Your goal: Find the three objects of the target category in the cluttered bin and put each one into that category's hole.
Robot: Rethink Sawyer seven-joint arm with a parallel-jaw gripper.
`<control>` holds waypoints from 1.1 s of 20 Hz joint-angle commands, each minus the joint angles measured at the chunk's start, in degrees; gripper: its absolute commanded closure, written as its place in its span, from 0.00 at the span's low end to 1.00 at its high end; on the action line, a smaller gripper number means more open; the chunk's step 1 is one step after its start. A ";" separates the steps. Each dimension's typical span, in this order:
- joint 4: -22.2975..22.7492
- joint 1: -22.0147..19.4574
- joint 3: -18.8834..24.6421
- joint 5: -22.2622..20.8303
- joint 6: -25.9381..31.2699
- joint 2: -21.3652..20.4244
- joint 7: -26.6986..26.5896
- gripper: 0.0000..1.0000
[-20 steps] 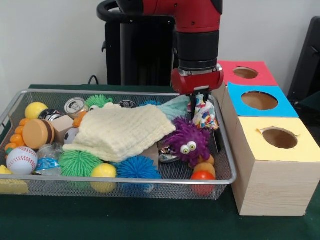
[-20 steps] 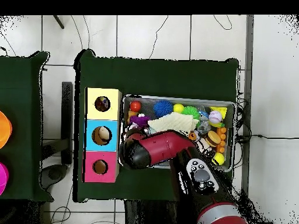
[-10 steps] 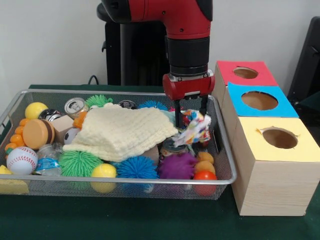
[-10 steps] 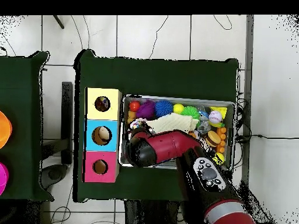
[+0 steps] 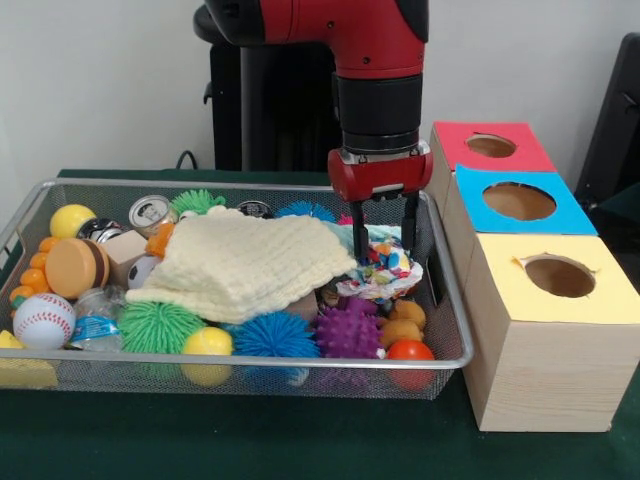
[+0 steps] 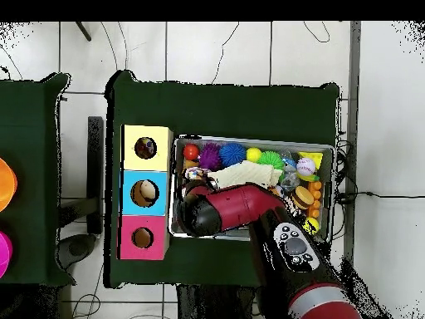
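The gripper grips the white cloth by its crumpled dotted folds next. Then the gripper drops the cloth into the yellow-topped hole [image 5: 560,276].
The wire mesh bin [image 5: 250,358] holds a heap of toys. My gripper [image 5: 384,250] hangs low over its right end, fingers spread apart. The small white dotted cloth [image 5: 386,272] lies crumpled on the clutter just under and between the fingertips; it also shows in the overhead view [image 6: 196,174]. The large cream waffle cloth [image 5: 245,262] is spread over the middle of the bin. A bit of the pale teal cloth [image 5: 384,234] shows behind the fingers. The yellow-topped hole [image 5: 560,276] is in the nearest box, right of the bin.
A purple spiky ball [image 5: 348,330], a blue spiky ball [image 5: 275,335], a green spiky ball [image 5: 160,325], a baseball [image 5: 43,320], cans and other toys crowd the bin. Blue-topped [image 5: 519,201] and red-topped [image 5: 491,146] boxes stand behind the yellow one.
The gripper opened and let go of the dotted cloth; the cloth now rests on the clutter below the spread fingers. The purple ball rolled towards the front rim.
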 commanded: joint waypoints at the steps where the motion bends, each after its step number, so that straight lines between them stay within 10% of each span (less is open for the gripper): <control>1: -3.98 1.14 1.13 1.77 1.31 -0.11 5.12 0.00; 22: -9.85 7.96 -6.93 -0.80 -7.64 3.98 7.96 0.00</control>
